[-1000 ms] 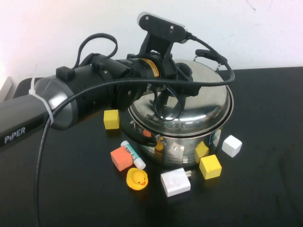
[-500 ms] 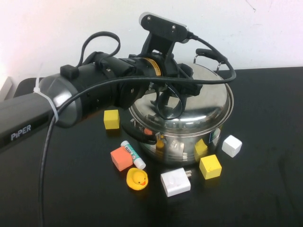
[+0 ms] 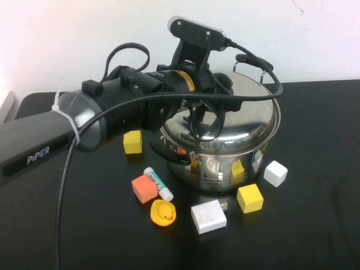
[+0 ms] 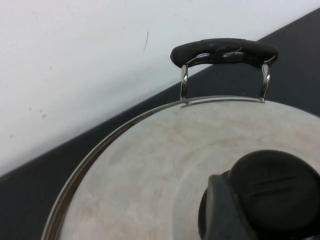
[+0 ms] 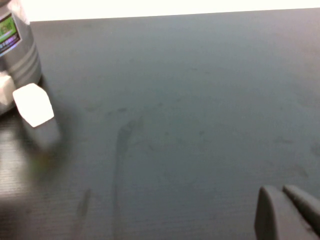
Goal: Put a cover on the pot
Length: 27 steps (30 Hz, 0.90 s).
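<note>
My left gripper opens now, since the domed steel lid lies with its edge all around on the pot's rim.
The steel pot point(image 3: 225, 163) stands mid-table with a black side handle point(image 3: 169, 153) facing me. The domed steel lid point(image 3: 250, 115) lies on its rim. My left gripper point(image 3: 216, 107) reaches over the lid and is shut on its black knob, which the gripper hides in the high view. In the left wrist view a dark finger point(image 4: 220, 210) presses against the knob point(image 4: 272, 190) on the lid point(image 4: 150, 165), with the pot's far handle point(image 4: 223, 51) beyond. My right gripper point(image 5: 281, 195) is shut and empty above bare table, out of the high view.
Around the pot lie two yellow blocks point(image 3: 133, 142) point(image 3: 250, 198), an orange block point(image 3: 144, 188), a lip-balm tube point(image 3: 158, 184), a rubber duck point(image 3: 163, 213), a white charger point(image 3: 208, 216) and a white block point(image 3: 275, 173), which also shows in the right wrist view point(image 5: 33, 104). A white wall stands behind.
My left arm has moved right and pushed the pot along with its lid on. The lid was already on the pot; it still sits on the rim.
</note>
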### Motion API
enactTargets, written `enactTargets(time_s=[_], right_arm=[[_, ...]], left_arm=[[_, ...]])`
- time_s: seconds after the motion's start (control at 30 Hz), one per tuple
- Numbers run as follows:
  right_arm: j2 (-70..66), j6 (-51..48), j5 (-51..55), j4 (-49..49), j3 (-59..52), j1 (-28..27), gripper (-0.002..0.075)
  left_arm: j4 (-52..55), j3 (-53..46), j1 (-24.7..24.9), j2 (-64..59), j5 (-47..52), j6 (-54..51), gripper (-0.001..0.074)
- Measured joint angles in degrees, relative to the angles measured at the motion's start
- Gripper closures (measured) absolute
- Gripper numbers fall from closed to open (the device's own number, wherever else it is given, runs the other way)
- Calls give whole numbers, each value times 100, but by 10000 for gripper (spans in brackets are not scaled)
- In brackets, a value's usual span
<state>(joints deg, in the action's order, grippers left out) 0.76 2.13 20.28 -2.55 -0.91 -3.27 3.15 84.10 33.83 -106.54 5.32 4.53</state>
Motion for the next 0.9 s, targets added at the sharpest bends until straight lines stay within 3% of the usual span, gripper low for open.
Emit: enactTargets(time_s=[0.13,0.27,0.37,0.5,0.7,0.9], right_arm=[[0,0,0,0,0,0,728],[0,0,0,0,0,0,728],[0,0,0,0,0,0,728],[0,0,0,0,0,0,728],[0,0,0,0,0,0,728],[0,0,0,0,0,0,728]], left_arm=[[8,11,0,-38,-81,0,390],[8,0,0,-12,103,62,266],[59,-14,0,184,231,93,259],[254,-14,-77,607,240,125,373],[483,-14,-559,1427,501,125,668],[481,-14,-1278,2314,1068,322,728]])
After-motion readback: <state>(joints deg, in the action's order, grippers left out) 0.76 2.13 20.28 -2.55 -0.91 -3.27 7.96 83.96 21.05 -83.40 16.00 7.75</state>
